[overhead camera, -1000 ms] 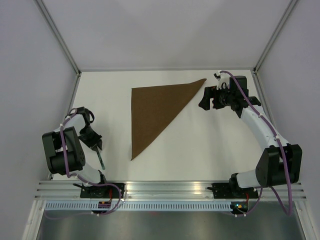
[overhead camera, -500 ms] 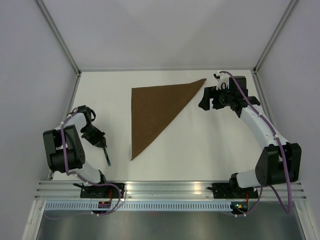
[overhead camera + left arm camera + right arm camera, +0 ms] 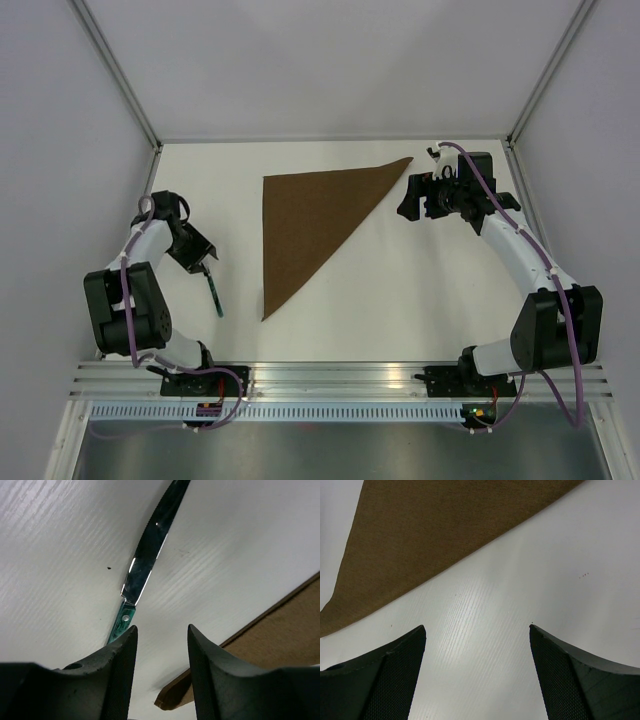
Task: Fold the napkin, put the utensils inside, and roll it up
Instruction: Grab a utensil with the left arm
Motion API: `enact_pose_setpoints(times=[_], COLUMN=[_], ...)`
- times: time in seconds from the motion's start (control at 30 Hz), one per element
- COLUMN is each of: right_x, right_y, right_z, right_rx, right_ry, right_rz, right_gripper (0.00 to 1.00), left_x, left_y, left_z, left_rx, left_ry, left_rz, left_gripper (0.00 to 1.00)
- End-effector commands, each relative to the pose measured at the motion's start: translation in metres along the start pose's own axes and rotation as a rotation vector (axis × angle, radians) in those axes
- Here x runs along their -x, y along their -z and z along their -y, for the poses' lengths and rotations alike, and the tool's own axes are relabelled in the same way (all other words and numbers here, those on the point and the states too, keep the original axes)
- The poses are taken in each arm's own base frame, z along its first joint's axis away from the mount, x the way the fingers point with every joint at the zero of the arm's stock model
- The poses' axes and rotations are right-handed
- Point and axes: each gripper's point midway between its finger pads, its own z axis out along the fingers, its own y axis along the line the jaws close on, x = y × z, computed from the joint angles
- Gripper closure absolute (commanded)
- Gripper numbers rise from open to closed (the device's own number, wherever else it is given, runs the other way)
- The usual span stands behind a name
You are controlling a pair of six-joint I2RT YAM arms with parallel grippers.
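The left gripper should next grab the knife by its long sides at its green handle (image 3: 215, 297) (image 3: 119, 625), and then the robot will lay the knife flat along the napkin's edge.
The napkin (image 3: 305, 220) is a dark brown cloth folded into a triangle in the middle of the white table; its edge and one corner (image 3: 280, 630) show in the left wrist view. The only utensil in view, a knife (image 3: 214, 296) with a silvery blade (image 3: 150, 545) and green handle, lies flat on the table left of the napkin's near point. My left gripper (image 3: 205, 264) is open just behind the handle end, with nothing between its fingers (image 3: 161, 635). The right gripper (image 3: 408, 205) stands wide open beside the napkin's far right tip (image 3: 435, 525), with only bare table between its fingers (image 3: 477, 630).
White walls with metal frame posts close in the table on three sides. The arm bases and a metal rail (image 3: 330, 378) run along the near edge.
The left gripper carried the knife a little toward the napkin, then opened and drew back from it. The knife now lies free on the table. The right arm has not moved.
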Motion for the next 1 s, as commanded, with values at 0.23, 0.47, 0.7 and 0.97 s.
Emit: enact_pose_setpoints(times=[0.23,0.47,0.7,0.97], right_x=[0.004,0.001,-0.001,0.0], right_y=[-0.002,-0.005,-0.007,-0.006], right_z=[0.002,0.005,0.006,0.006], right_rx=[-0.013,-0.019,-0.021,-0.023], right_ry=[0.01,0.005,0.004,0.005], right_rz=[0.008,-0.003,-0.01,-0.008], right_gripper=[0.11,0.11,0.12,0.12], left_x=[0.005,-0.015,-0.027,-0.03], left_y=[0.023,0.0,-0.018,-0.029], left_z=[-0.012,-0.037,-0.035,-0.04], left_rx=[0.029,0.085,0.094,0.151], left_ry=[-0.115,-0.153,-0.19,-0.196], left_rz=[0.069,0.022,-0.011,-0.042], left_gripper=[0.49,0.5,0.55,0.69])
